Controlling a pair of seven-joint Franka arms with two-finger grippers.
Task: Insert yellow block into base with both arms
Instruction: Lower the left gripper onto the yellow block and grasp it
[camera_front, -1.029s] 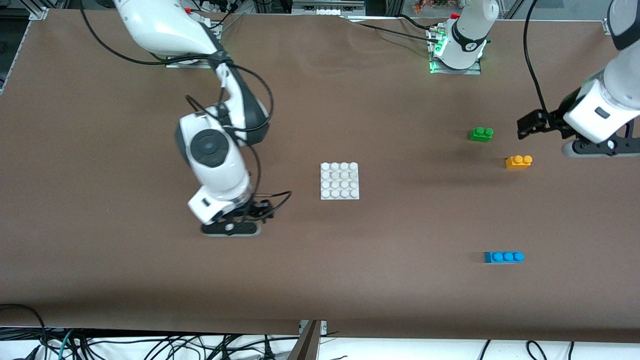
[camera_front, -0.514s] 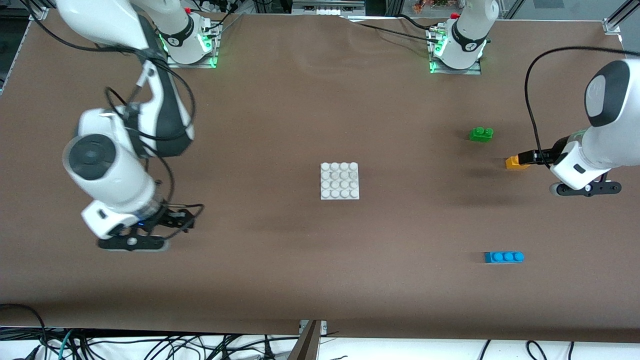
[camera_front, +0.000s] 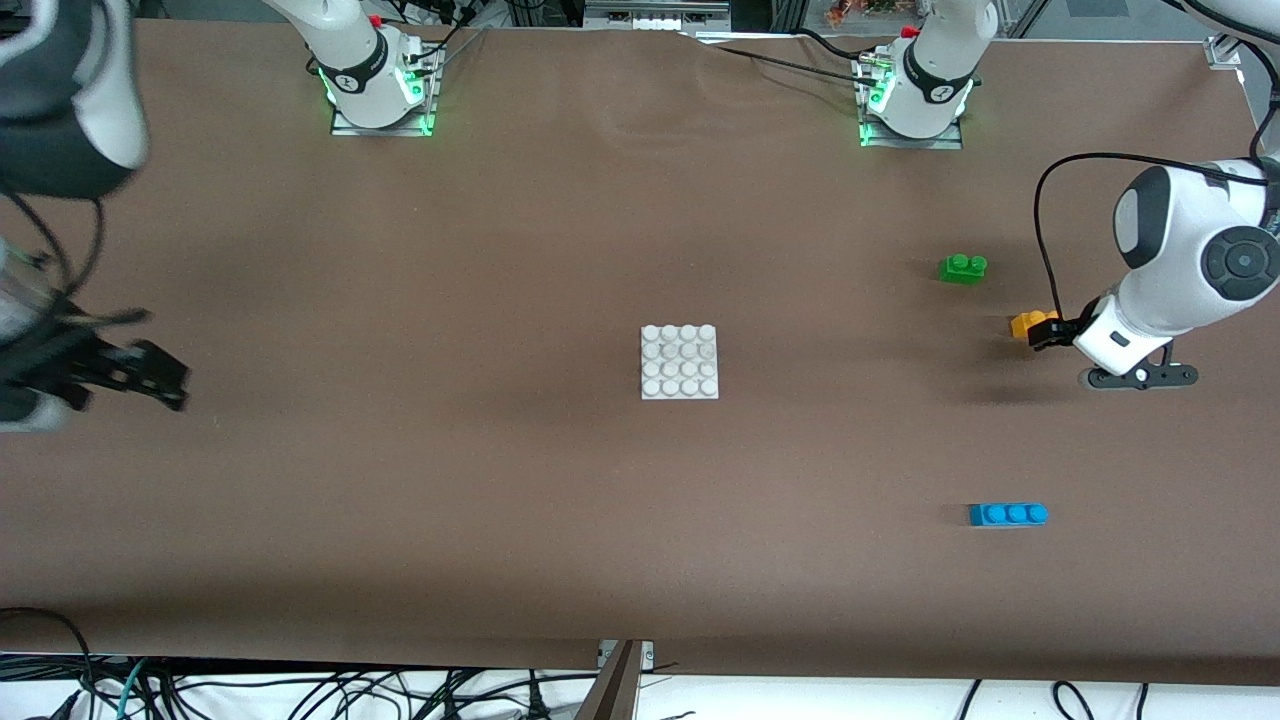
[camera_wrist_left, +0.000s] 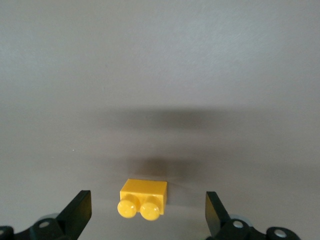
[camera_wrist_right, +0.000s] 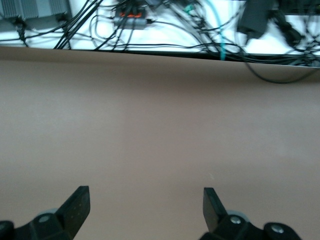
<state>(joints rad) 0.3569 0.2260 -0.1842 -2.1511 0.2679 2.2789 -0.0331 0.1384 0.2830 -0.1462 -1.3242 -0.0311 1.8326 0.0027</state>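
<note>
The yellow block (camera_front: 1028, 322) has round studs standing on its top, so my left gripper will next grab its flat facing sides below the studs.
The yellow block (camera_front: 1028, 322) lies on the table near the left arm's end, studs up. My left gripper (camera_front: 1052, 334) is low over it and open. In the left wrist view the block (camera_wrist_left: 143, 198) sits between the two black fingers (camera_wrist_left: 79, 212), apart from both, with my left gripper (camera_wrist_left: 147, 214) still above it. The white base (camera_front: 680, 362) lies flat at the table's middle with nothing on it. My right gripper (camera_front: 158, 376) is at the right arm's end of the table, open and empty (camera_wrist_right: 145, 207) over bare cloth.
A green two-stud brick (camera_front: 962, 268) lies farther from the front camera than the yellow block. A blue three-stud brick (camera_front: 1008, 514) lies nearer to it. The right wrist view shows the table's edge with cables (camera_wrist_right: 150, 25) past it.
My right arm has swung away from the base out to its end of the table. My left gripper has come down from beside the green brick to the yellow block.
</note>
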